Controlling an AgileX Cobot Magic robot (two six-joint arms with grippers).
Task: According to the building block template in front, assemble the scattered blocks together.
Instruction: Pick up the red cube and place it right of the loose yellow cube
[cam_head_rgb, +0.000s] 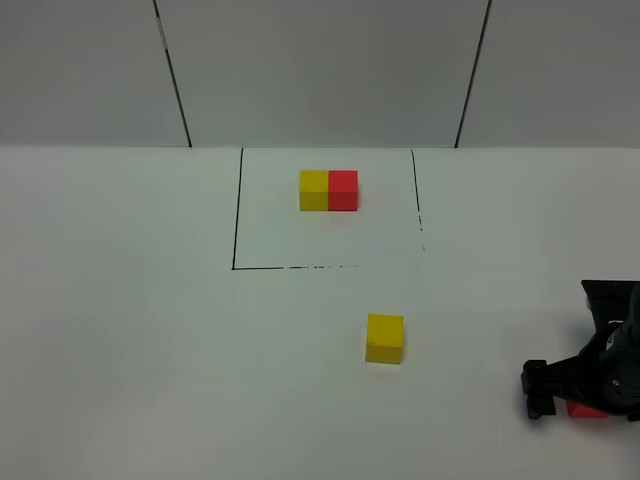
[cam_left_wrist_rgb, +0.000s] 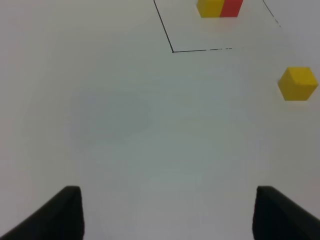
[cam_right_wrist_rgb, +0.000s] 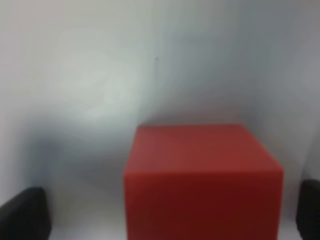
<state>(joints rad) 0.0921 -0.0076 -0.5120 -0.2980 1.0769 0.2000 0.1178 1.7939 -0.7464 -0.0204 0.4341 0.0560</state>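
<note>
I need to pick up the red cube by its opposite sides with my right gripper next, to assemble the blocks like the yellow-and-red template (cam_head_rgb: 328, 190).
The template (cam_head_rgb: 328, 190), a small yellow cube joined to a small red cube, stands inside a black-lined square at the back; it also shows in the left wrist view (cam_left_wrist_rgb: 220, 7). The loose yellow cube (cam_head_rgb: 385, 338) sits on the table in front of the square, also in the left wrist view (cam_left_wrist_rgb: 297, 83). The loose red cube (cam_head_rgb: 588, 410) lies at the near right, mostly hidden under my right gripper (cam_head_rgb: 582, 392). In the right wrist view the red cube (cam_right_wrist_rgb: 202, 175) sits between the open fingers (cam_right_wrist_rgb: 22, 215), with gaps on both sides. My left gripper (cam_left_wrist_rgb: 167, 220) is open and empty over bare table.
The black-lined square (cam_head_rgb: 235, 215) marks the template area on the white table. A grey panelled wall (cam_head_rgb: 320, 70) stands behind the table. My left arm is out of the exterior high view.
</note>
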